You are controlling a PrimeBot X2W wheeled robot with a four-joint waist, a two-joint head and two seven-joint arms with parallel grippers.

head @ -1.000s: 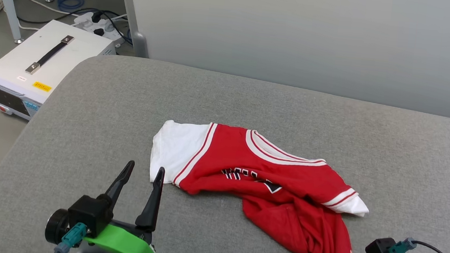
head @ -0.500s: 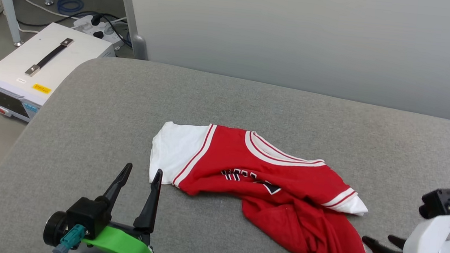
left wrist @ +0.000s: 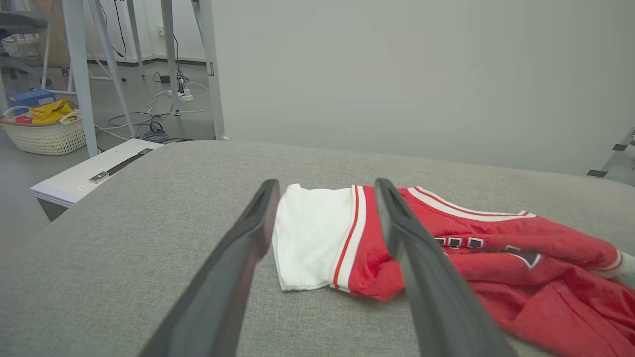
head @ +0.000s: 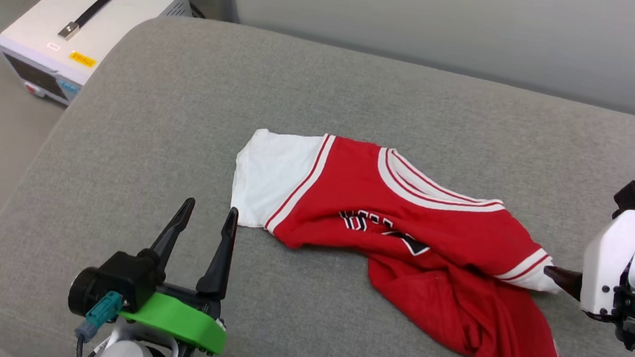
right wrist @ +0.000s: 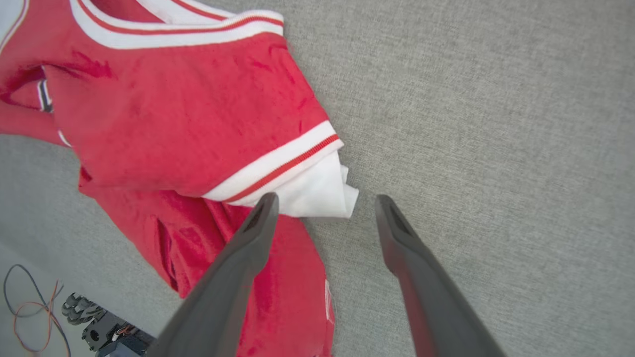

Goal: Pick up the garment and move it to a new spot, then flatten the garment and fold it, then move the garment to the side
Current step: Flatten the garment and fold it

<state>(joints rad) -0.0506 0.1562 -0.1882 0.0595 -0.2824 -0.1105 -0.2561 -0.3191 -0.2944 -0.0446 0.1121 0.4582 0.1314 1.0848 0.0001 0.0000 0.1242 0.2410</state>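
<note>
The white sleeve's hem is free, while the garment's red body [head: 434, 282] is slack and crumpled, so the robot's left gripper should pinch that sleeve hem [head: 236, 178].
The garment [head: 405, 226] lies crumpled on the grey cushioned surface [head: 186, 104]: a red jersey with white sleeves, a striped collar and black lettering partly folded under. Its lower part trails toward the front right edge. My left gripper [head: 209, 210] stands open just short of the white left sleeve [left wrist: 310, 238], touching nothing. My right gripper [right wrist: 325, 201] is open and hovers over the bunched tip of the white right sleeve [right wrist: 317, 191], with one dark fingertip [head: 559, 275] showing at that sleeve in the head view. Nothing is held.
A white equipment box [head: 88, 6] with a black handle sits on the floor past the surface's left edge. A grey wall panel [head: 423, 15] stands behind. A wicker basket [left wrist: 44, 136], metal frame legs and cables lie far left. My wheeled base [right wrist: 94, 327] shows below the front edge.
The head camera has tilted down, shifting the whole picture. My right gripper rose into view, opened, and moved forward to the white right sleeve. The left gripper and most of the garment stayed put, but the garment's lower part shifted to the right.
</note>
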